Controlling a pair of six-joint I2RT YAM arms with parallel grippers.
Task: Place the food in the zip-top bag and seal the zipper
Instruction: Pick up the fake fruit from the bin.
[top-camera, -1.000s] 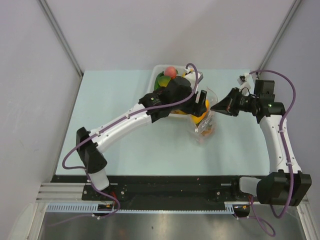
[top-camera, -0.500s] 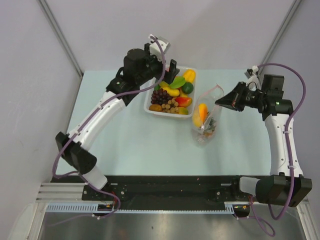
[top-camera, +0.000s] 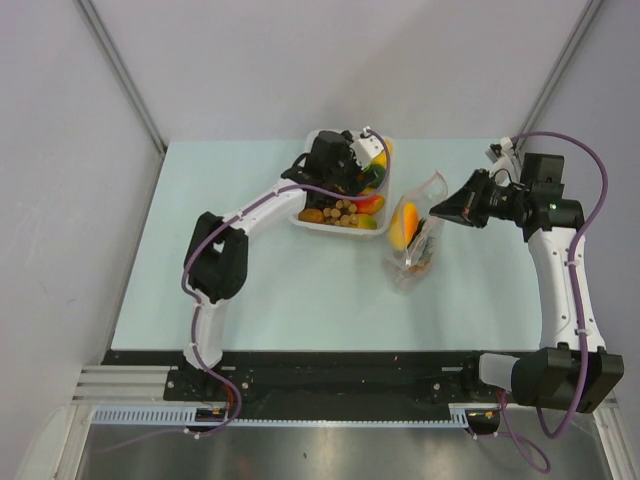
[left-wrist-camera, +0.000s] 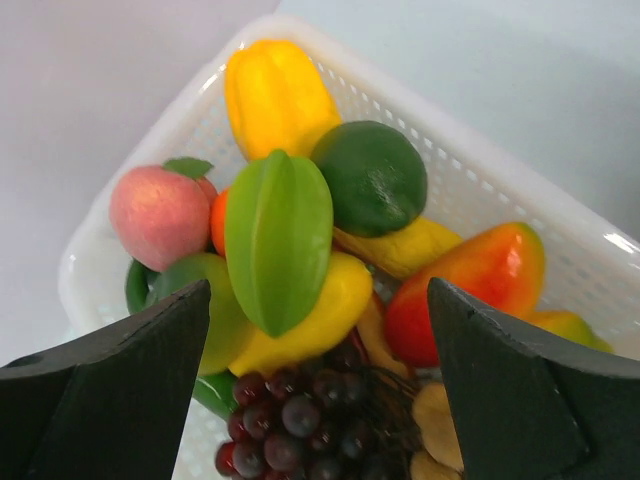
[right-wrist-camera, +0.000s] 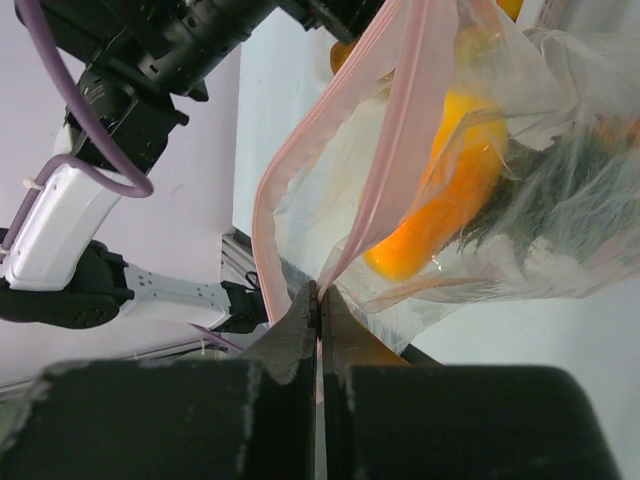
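The robot's left gripper will next grab the long green piece (left-wrist-camera: 279, 243) across its narrow sides, to lower the piece through the zip-top bag's opening.
The clear zip-top bag (top-camera: 415, 250) stands on the table, mouth up, with an orange-yellow fruit (top-camera: 404, 226) and green bits inside. My right gripper (top-camera: 437, 210) is shut on the bag's mouth edge at the pink zipper (right-wrist-camera: 400, 130); the wrist view shows the gripper (right-wrist-camera: 318, 300), the bag (right-wrist-camera: 540, 230) and the fruit (right-wrist-camera: 450, 190). My left gripper (top-camera: 352, 172) hangs open and empty over the white tray (top-camera: 298, 220). In its wrist view the gripper (left-wrist-camera: 320, 390) straddles dark grapes (left-wrist-camera: 300, 420), beside a red-yellow piece (left-wrist-camera: 470, 285), a green piece (left-wrist-camera: 280, 235) and a brown bunch (left-wrist-camera: 435, 430).
The tray (left-wrist-camera: 520, 190) also holds a yellow fruit (left-wrist-camera: 275, 95), a round green fruit (left-wrist-camera: 375, 175) and a pink peach (left-wrist-camera: 160, 215). The tray sits at the table's back middle, just left of the bag. Grey walls close the table's back and sides.
My left arm left the bag's mouth, swung back and left, then came over the tray with its jaws open. The orange-yellow fruit now lies in the bag. My right gripper kept its hold.
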